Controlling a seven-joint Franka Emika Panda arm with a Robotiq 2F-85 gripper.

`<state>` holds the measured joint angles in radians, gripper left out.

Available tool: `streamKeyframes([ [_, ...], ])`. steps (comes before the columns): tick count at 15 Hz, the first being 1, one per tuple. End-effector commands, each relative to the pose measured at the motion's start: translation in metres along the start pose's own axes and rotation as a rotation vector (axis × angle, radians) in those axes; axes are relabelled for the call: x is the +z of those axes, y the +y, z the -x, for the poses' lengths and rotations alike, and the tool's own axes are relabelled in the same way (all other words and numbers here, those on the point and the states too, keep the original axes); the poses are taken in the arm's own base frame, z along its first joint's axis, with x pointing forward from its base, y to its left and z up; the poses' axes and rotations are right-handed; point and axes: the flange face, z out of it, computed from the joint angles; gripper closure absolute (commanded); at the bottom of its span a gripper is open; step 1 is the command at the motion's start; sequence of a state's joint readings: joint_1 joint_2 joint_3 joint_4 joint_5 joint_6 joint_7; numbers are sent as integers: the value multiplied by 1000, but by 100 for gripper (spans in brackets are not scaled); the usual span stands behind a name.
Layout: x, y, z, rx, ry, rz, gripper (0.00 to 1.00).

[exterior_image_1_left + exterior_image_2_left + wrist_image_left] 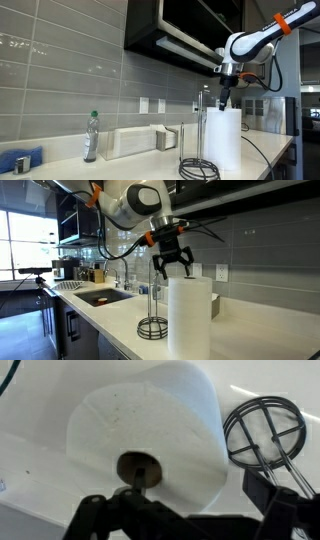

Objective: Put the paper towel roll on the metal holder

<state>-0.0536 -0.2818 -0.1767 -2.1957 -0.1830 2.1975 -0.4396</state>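
Observation:
I need my gripper to grab the paper towel roll's top rim, one finger inside the core, so its bottom stays free to slide onto the metal holder (200,150).
The paper towel roll (228,140) stands upright on the white counter, a tall plain white cylinder, also seen in an exterior view (190,315). The metal holder (200,150) stands just beside it, a thin rod on a round base of dark wire rings (153,330). My gripper (226,98) hovers directly above the roll's top, open and empty (176,268). In the wrist view the roll (150,415) fills the middle with its dark core hole visible. The holder's base (265,430) lies to the right. My gripper's fingers (178,510) are spread at the bottom edge.
A clear water bottle (91,137), a low white box (135,142) and a blue cloth (20,160) stand along the tiled wall. A sink (100,297) lies further along the counter. Dark cabinets hang overhead. The counter's front edge is close to the roll.

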Motion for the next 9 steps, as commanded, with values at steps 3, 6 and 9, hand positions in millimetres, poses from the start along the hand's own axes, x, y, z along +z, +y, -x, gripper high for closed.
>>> streamKeyframes([
  [3,14,7,-1,-10,-12,-10,14],
  [6,16,8,0,-7,-21,-13,41],
  [9,12,11,3,0,-28,-19,62],
])
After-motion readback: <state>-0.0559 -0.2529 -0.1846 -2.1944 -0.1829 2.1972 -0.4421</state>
